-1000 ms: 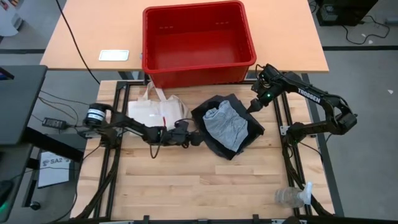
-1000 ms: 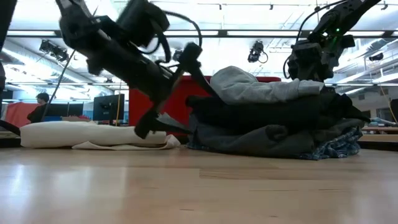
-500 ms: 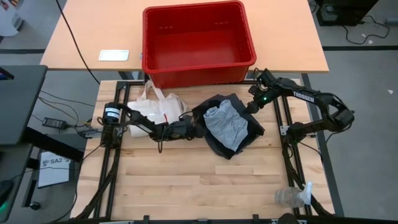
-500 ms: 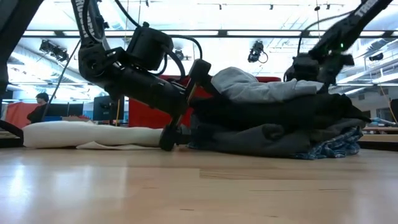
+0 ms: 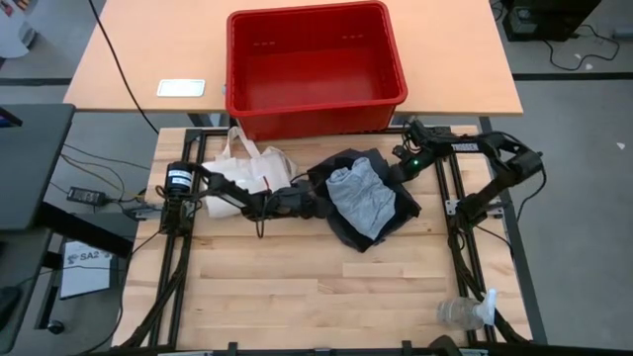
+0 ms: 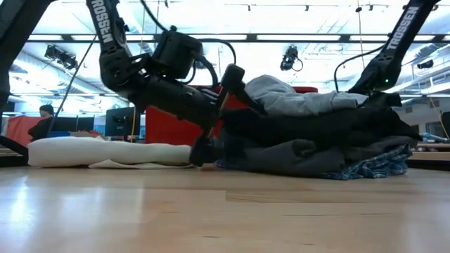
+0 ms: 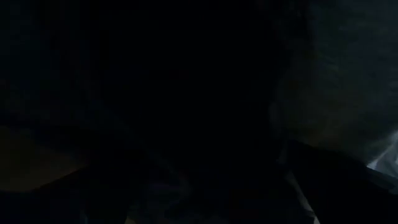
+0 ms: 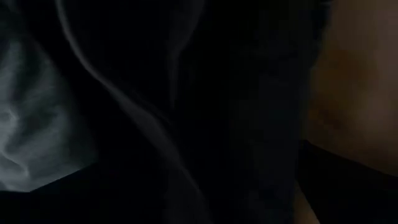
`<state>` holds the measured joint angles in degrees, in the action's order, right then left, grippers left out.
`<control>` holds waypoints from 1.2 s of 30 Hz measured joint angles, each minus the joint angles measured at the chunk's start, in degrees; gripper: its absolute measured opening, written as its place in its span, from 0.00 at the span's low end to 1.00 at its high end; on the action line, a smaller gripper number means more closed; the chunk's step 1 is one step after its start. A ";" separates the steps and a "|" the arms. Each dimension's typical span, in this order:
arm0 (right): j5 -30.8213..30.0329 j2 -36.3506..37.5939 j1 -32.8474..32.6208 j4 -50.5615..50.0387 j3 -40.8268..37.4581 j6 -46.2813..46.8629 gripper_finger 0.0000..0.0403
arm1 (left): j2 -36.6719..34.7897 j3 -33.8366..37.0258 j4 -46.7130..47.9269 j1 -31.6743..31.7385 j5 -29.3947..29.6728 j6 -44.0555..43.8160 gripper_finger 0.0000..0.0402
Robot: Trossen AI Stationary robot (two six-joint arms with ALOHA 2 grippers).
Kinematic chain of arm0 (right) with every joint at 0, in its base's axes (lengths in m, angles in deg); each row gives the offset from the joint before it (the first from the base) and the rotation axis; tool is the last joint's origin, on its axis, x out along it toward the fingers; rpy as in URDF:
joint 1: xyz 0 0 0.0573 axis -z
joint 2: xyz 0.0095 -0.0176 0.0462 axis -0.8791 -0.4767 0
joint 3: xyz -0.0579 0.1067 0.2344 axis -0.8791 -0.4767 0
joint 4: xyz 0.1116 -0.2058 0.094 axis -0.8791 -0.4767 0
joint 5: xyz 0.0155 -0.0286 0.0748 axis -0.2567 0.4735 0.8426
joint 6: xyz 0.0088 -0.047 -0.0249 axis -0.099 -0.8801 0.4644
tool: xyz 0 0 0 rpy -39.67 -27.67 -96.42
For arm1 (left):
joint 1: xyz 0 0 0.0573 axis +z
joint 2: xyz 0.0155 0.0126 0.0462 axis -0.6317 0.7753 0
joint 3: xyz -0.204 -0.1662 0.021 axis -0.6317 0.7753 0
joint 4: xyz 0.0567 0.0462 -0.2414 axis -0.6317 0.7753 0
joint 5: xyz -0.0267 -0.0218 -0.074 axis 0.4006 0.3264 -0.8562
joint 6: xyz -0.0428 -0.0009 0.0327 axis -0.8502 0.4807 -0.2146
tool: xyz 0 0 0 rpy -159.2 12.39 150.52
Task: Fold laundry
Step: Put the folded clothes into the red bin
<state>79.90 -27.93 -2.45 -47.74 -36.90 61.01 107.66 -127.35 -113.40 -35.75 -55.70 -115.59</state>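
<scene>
I need to put the folded clothes into the red bin, so next I will use my right gripper to grab the black garment by its edge beside the light grey T-shirt (image 5: 358, 198).
The laundry lies in one pile (image 5: 368, 203) on the wooden table. A light grey T-shirt (image 5: 358, 198) is on top of a black garment (image 6: 316, 123), with a dark grey one (image 6: 295, 158) and a blue plaid one (image 6: 373, 169) beneath. My left gripper (image 6: 219, 116) is open at the pile's left edge, one finger (image 6: 235, 77) up by the top layers and the other (image 6: 200, 151) down at the table. My right gripper (image 5: 399, 176) is low at the pile's far right edge. The pile hides it in the low view. My left gripper comes at the pile's left edge (image 6: 228, 130) nearly level from the table's left, with open fingers above and below that edge. Whether they touch the cloth cannot be told. My right gripper slants down at the black garment's far right edge (image 5: 404, 188); whether it touches cannot be told.
A cream tote bag (image 5: 242, 176) lies just left of the pile, under my left arm. A red bin (image 5: 315, 64) stands on the far table, beside a white card (image 5: 181, 88). A plastic bottle (image 5: 463, 312) lies at the near right. The near half of the table is bare wood.
My left gripper has moved toward the table's right and sunk, so its open fingers now stand at the pile's left edge. My right gripper has come down from above onto the pile's far right edge. The pile has kept its place.
</scene>
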 joint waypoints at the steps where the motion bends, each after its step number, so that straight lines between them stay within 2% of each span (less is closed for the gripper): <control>1: 0.33 -0.71 -0.55 0.36 0.02 -0.01 0.99 | 0.02 -0.59 1.00 0.11 -0.86 0.58 1.00; 6: 2.03 -1.32 -1.86 2.08 -0.18 0.81 0.98 | 0.08 -3.93 9.81 0.53 -1.93 1.32 0.99; 11: 1.89 0.34 -4.23 3.55 -0.51 3.05 0.90 | 3.50 -7.61 9.28 1.23 -2.16 1.51 0.91; 18: 1.93 -0.01 -8.95 3.11 -0.64 4.82 0.61 | 6.40 -12.67 9.19 1.29 -3.04 4.27 0.68; 23: 2.32 0.01 -10.01 3.35 -0.64 4.81 0.37 | 6.40 -13.09 8.94 1.25 -3.18 5.25 0.47; 27: 2.52 0.03 -10.00 3.40 -0.62 6.25 0.21 | 6.34 -13.20 10.58 1.25 -2.96 5.06 0.30; 31: 2.02 0.10 -9.99 2.55 -0.49 7.14 0.21 | 6.17 -13.38 13.48 1.42 -3.75 -2.73 0.20; 33: 1.83 0.12 -9.99 2.33 -0.49 7.08 0.21 | 6.14 -13.37 12.69 1.74 -6.52 -4.85 0.20; 36: 1.33 0.14 -9.99 2.03 -0.49 7.06 0.23 | 5.44 -13.22 11.58 1.83 -7.76 -5.44 0.28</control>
<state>81.22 -27.79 -12.43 -45.72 -37.39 68.08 113.10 -140.57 -101.82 -33.93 -63.45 -121.03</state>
